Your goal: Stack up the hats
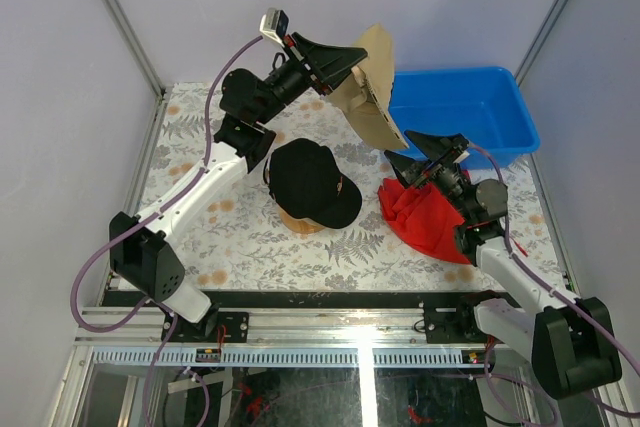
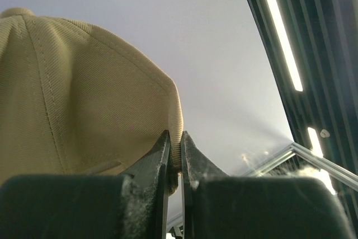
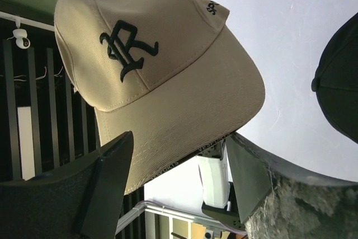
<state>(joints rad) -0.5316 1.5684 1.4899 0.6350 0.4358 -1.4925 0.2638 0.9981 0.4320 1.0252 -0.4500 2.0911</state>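
Note:
The robot's right gripper needs to grab the tan hat (image 1: 372, 87) by its brim edge (image 1: 396, 141), so the opening of the tan hat's top stays free to stack over the black hat.
A tan hat (image 1: 372, 87) with a dark logo hangs high above the table's far middle. My left gripper (image 1: 347, 71) is shut on it, and the left wrist view shows the jaws pinching the tan hat's (image 2: 84, 99) rim, left gripper (image 2: 174, 148). A black hat (image 1: 312, 182) sits on a wooden stand (image 1: 298, 222) at mid-table. My right gripper (image 1: 424, 153) is open, tilted up just below the tan hat's brim. In the right wrist view the tan hat (image 3: 151, 65) fills the frame, its brim edge over the gap of the right gripper (image 3: 179, 163). The black hat (image 3: 338, 88) shows at the right edge.
A red cloth (image 1: 425, 215) lies crumpled under the right arm. A blue bin (image 1: 470, 107) stands at the back right. The floral table cover (image 1: 250, 247) reaches a metal rail at the near edge. Grey walls enclose the sides and back.

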